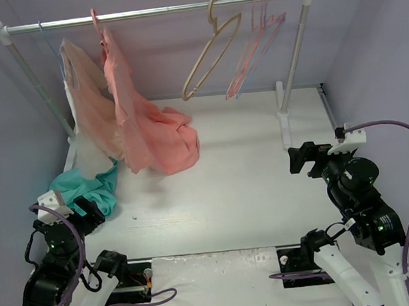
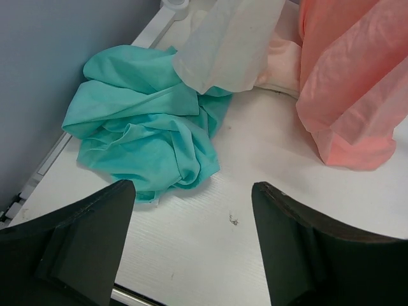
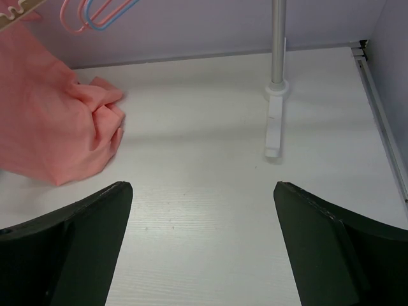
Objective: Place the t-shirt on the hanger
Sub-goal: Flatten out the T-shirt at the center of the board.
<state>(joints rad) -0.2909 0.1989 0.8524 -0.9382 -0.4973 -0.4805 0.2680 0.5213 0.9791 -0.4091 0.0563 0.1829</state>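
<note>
The teal t-shirt's near edge is the only part my left gripper should pinch next, leaving the peach hem, so that it can pull the t-shirt out for hanging.
The teal t-shirt lies crumpled on the white table at the far left, partly under the hem of a pale peach garment. My left gripper is open just short of the t-shirt's near edge, with only bare table between its fingers. The thin light-blue hanger hangs among pink hangers at the right of the rail. My right gripper is open and empty over the table at the right, well below the hangers.
A salmon-pink garment and a pale peach garment hang from the rail and drape onto the table. A beige hanger and pink hangers hang further right. The rack's right post foot stands near my right gripper.
</note>
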